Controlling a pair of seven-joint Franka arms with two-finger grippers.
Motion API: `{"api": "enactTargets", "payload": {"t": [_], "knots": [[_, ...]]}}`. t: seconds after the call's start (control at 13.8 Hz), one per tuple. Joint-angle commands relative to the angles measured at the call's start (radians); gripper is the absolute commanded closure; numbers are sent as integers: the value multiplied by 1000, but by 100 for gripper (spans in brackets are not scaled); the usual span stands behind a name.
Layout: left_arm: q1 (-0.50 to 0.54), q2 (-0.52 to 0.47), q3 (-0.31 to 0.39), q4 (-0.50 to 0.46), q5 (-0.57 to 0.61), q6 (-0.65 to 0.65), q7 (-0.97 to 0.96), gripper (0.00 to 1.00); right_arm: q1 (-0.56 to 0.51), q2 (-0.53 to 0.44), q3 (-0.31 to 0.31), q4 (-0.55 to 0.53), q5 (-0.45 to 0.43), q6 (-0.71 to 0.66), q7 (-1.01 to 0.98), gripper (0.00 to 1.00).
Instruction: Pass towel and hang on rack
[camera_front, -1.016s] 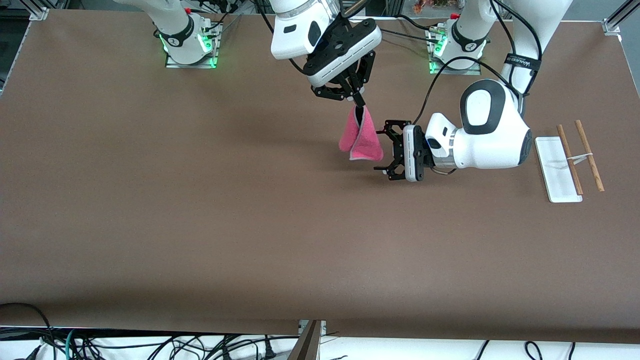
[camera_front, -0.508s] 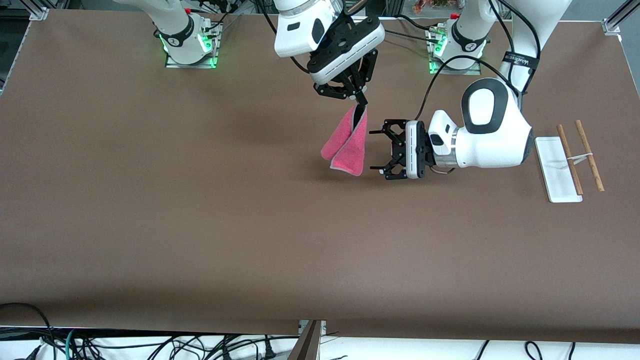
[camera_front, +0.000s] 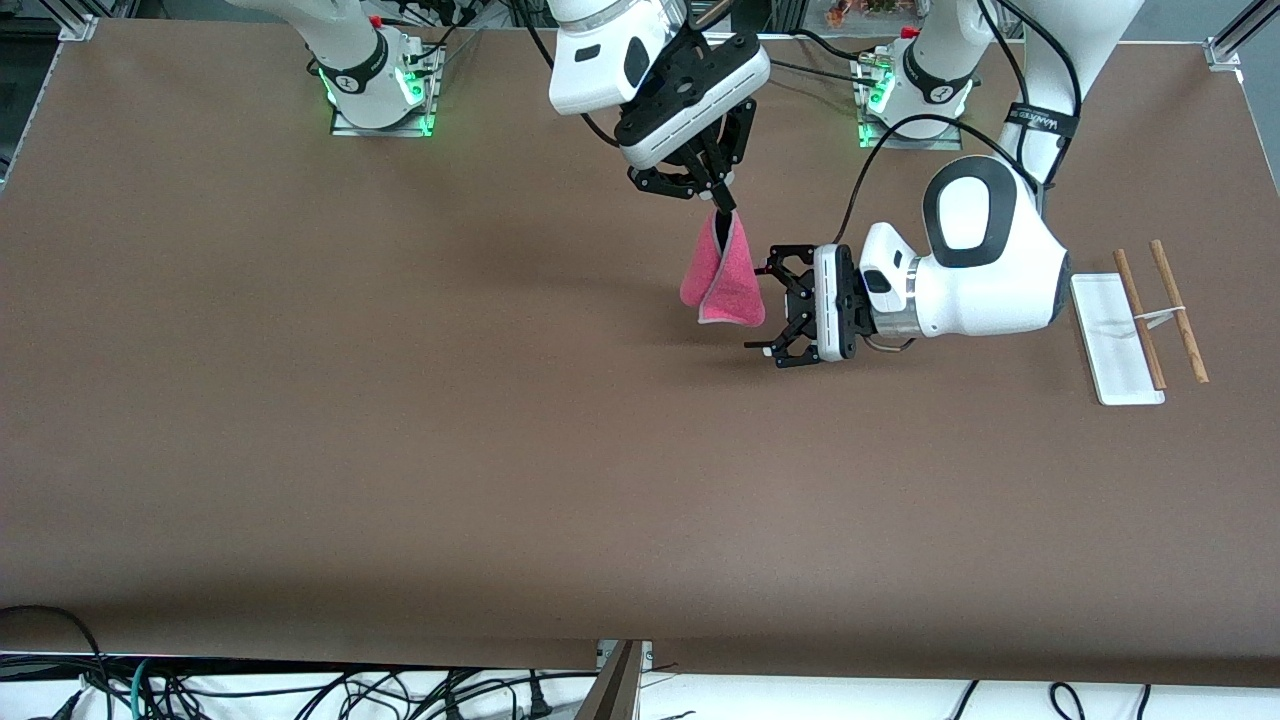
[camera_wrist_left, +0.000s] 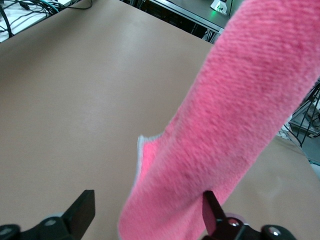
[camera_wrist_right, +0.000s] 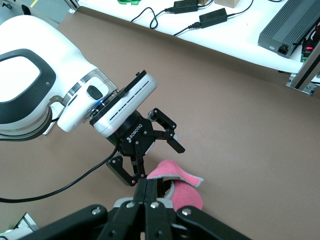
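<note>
My left gripper grabs the towel by its loose hanging end (camera_front: 734, 302) next, to hang the towel on the rack (camera_front: 1115, 340).
The pink-red towel (camera_front: 725, 282) hangs folded in the air over the middle of the table. My right gripper (camera_front: 722, 212) is shut on its top corner. The left gripper (camera_front: 765, 308) lies level beside the towel, open, with its jaws wide apart. In the left wrist view the towel (camera_wrist_left: 225, 125) hangs between the two fingers (camera_wrist_left: 82, 210) and brushes one of them. The right wrist view shows the shut right gripper (camera_wrist_right: 150, 192), the towel (camera_wrist_right: 185, 195) below it and the left gripper (camera_wrist_right: 158, 166) beside it. The rack (camera_front: 1115, 340) stands at the left arm's end of the table.
The rack's two brown rods (camera_front: 1140, 320) run level above its white base. Both arm bases (camera_front: 375, 85) stand along the table edge farthest from the front camera. Cables hang below the edge nearest that camera.
The towel swung out toward the right arm's end of the table and has swung back between the left gripper's fingers. The right gripper stayed at the same height. The left gripper shifted slightly.
</note>
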Motion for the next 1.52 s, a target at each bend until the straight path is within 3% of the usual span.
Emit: {"api": "enactTargets", "payload": {"t": [0.0,0.15,0.22,1.16,1.31,1.45], "knots": [[-4,-17,-3,-24,-76,23,99,46,10,7,-5,16,-16,5,11,100],[0,-15,-36,-33,-95,23,137,92,12,7,-5,16,-16,5,11,100],[0,-15,-37,-31,-95,23,137,100,12,7,-5,16,-16,5,11,100],[12,-24,-28,-18,-90,31,125,100,15,9,-5,16,-16,5,11,100],[12,-24,-26,-18,-85,29,123,100,15,9,-6,16,-16,5,11,75],[14,-23,-25,-16,-44,29,88,100,15,9,-8,16,-20,7,2,0]]}}
